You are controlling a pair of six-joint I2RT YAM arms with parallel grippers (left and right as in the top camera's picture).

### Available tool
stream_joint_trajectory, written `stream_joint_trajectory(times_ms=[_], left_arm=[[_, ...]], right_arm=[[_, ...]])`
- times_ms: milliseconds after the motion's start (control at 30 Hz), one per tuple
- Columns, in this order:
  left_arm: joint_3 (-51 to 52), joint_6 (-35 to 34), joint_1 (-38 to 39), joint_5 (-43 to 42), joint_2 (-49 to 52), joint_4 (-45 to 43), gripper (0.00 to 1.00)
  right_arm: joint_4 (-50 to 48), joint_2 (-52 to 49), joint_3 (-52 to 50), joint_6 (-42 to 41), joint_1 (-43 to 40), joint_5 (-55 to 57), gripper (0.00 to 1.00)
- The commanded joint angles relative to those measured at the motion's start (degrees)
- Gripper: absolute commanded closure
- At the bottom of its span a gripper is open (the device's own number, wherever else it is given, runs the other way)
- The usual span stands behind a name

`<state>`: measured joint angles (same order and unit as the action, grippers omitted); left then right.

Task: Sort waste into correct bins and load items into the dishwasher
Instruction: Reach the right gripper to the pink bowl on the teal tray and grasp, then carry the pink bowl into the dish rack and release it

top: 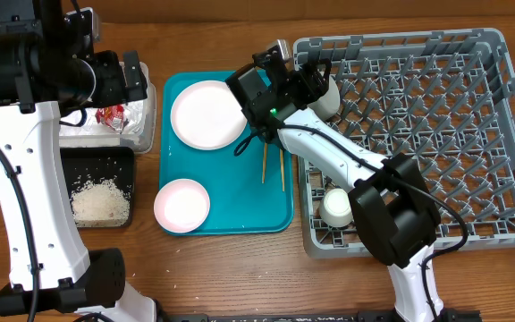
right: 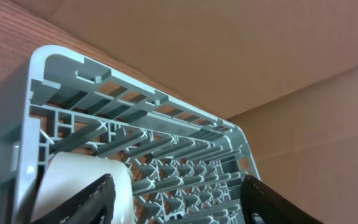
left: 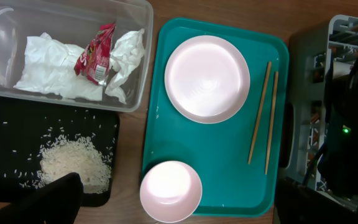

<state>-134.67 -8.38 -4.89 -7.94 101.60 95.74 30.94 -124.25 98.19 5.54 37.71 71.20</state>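
My right gripper picks up the pink bowl by the edge of its rim point(top: 206, 203) next, leaving the bowl's body free to load among the rack wires.
The grey dish rack point(top: 436, 107) stands at the right. My right gripper point(top: 309, 82) hangs over its far-left corner, jaws open with nothing between them. A white bowl point(top: 327, 98) rests in the rack beside the left finger point(right: 89, 200). A small white cup point(top: 336, 206) sits at the rack's front. My left gripper point(left: 179, 186) is open, high up on the left. The white plate point(left: 207, 78) and chopsticks point(left: 265, 115) lie on the teal tray point(left: 229, 174).
The clear tub point(left: 5, 37) holds the crumpled napkin point(left: 48, 71) and the red sauce packet point(left: 96, 55). Rice point(left: 73, 165) lies in the black tray point(left: 5, 124). A cardboard wall point(right: 229, 56) stands behind the rack.
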Motion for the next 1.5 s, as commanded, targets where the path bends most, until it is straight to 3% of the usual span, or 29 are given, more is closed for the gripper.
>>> stream_joint_trajectory(times_ms=[0,67,200,300,400,467,767,967,1267,1467], left_arm=[[-0.70,1.09,0.02,-0.46,-0.09,-0.20,0.00],[-0.70,1.09,0.02,-0.46,-0.09,-0.20,0.00],[-0.70,1.09,0.02,-0.46,-0.09,-0.20,0.00],[-0.70,1.09,0.02,-0.46,-0.09,-0.20,0.00],[-0.70,1.11,0.02,-0.46,-0.09,-0.20,0.00],[-0.70,1.09,0.02,-0.46,-0.09,-0.20,0.00],[-0.70,1.09,0.02,-0.46,-0.09,-0.17,0.00],[-0.70,1.09,0.02,-0.46,-0.09,-0.20,0.00],[-0.70,1.09,0.02,-0.46,-0.09,-0.20,0.00],[-0.70,1.09,0.02,-0.46,-0.09,-0.20,0.00]], right_arm=[[1.64,5.77,0.94,-6.19,1.25,-8.28,0.35],[3.85,8.24,0.94,-9.64,1.51,-14.93,0.34],[10.84,13.97,0.94,-17.07,1.60,-38.62,0.29],[16.22,16.90,0.94,-19.41,1.60,-60.59,0.17],[20.20,17.31,0.52,-21.55,1.60,-84.91,0.21],[20.50,16.96,-0.85,-23.34,1.81,-90.18,0.27],[12.61,16.74,-14.34,-35.50,7.56,-88.46,0.35],[7.63,16.06,-18.67,-44.61,11.76,-77.96,0.40],[2.25,9.20,-18.69,-46.29,13.99,-78.77,0.43],[2.08,7.85,-18.69,-46.27,14.03,-78.75,0.63]])
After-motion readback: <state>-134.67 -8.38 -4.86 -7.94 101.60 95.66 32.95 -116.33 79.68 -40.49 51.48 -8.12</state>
